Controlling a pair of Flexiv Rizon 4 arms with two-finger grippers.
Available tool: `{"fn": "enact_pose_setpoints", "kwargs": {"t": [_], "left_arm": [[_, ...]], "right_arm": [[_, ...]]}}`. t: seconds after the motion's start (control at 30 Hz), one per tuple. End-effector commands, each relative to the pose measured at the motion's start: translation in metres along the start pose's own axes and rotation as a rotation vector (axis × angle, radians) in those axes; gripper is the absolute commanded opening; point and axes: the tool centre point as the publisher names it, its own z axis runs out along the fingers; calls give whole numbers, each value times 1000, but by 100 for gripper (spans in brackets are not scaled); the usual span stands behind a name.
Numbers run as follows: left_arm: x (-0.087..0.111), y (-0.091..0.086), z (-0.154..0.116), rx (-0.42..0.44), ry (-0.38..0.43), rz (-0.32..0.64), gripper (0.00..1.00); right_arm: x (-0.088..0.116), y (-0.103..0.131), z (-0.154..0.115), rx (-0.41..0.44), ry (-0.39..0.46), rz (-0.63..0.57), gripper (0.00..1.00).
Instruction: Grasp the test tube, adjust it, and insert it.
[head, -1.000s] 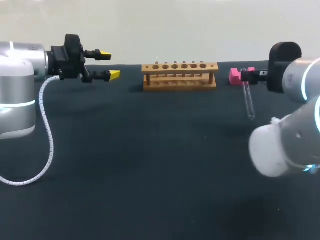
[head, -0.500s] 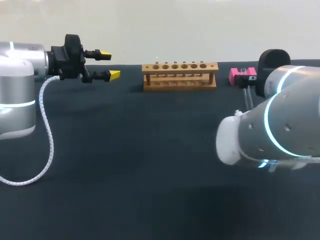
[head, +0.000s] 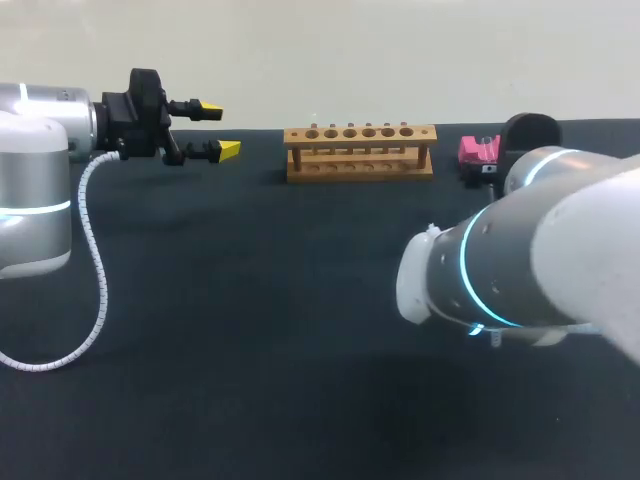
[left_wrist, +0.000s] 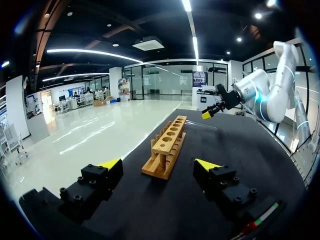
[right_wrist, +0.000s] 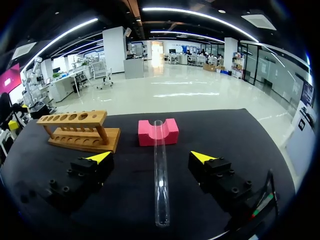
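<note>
My right gripper should grab the tube around its bare middle (right_wrist: 161, 180) next, because the pink block (right_wrist: 158, 132) hugs the tube's far end on both sides.
The clear glass test tube (right_wrist: 160, 175) lies on the dark table with its far end resting in the groove of a pink block (right_wrist: 158, 132). My right gripper (right_wrist: 151, 156) stands open astride the tube, its yellow tips well clear on either side. In the head view my right arm (head: 520, 270) hides the tube, and only part of the pink block (head: 472, 150) shows. The wooden rack (head: 360, 150) with its row of holes stands at the back middle. My left gripper (head: 218, 130) hangs open to the left of the rack, holding nothing, and the rack (left_wrist: 167, 150) lies ahead of it.
The table's far edge runs just behind the rack and the pink block. My right arm's bulky elbow (head: 440, 275) hangs over the right middle of the table. A white coiled cable (head: 95, 260) dangles from my left arm.
My right arm has swung leftward and nearer in the head view, so its elbow now covers the tube that showed a second ago. The left arm has kept still.
</note>
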Motion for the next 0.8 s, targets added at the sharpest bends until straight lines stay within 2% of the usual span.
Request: {"fn": "enact_pose_setpoints", "kwargs": {"t": [0.03, 0.8], "left_arm": [[0, 2, 1, 4, 3, -1, 100], [0, 2, 1, 4, 3, -1, 100]], "right_arm": [[3, 3, 8, 128, -4, 2, 100], [13, 4, 21, 76, 34, 41, 100]]}}
